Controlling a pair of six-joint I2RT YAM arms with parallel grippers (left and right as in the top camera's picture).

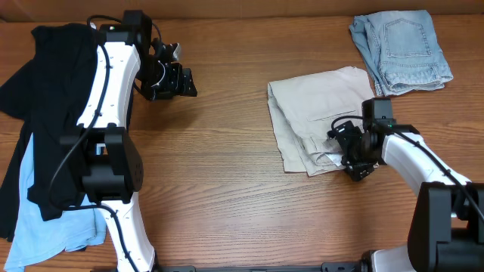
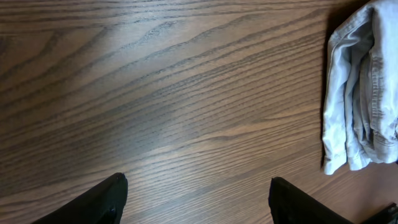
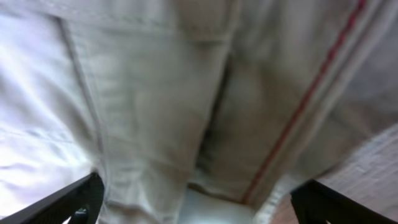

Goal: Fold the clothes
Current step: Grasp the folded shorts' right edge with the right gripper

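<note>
The folded khaki shorts should go on top of the denim shorts (image 1: 401,49), so my right gripper should next grab them by their near edge (image 1: 339,161), with the layers together.
The beige khaki shorts (image 1: 318,113) lie folded right of the table's centre; they fill the right wrist view (image 3: 161,99), with a red seam line showing. My right gripper (image 1: 344,155) is open at the shorts' lower right edge, its fingers (image 3: 199,199) spread either side of the cloth. The pale denim shorts (image 1: 401,49) lie folded at the back right, and the beige khaki shorts show at the right edge of the left wrist view (image 2: 360,93). My left gripper (image 1: 181,81) is open and empty above bare wood (image 2: 196,196). The black top (image 1: 45,98) and light-blue shirt (image 1: 34,219) lie heaped at the left.
The wooden table (image 1: 227,189) has its back edge along the top of the overhead view. The left arm's base (image 1: 113,174) stands against the heap of clothes at the left. The right arm's base (image 1: 446,219) is at the lower right corner.
</note>
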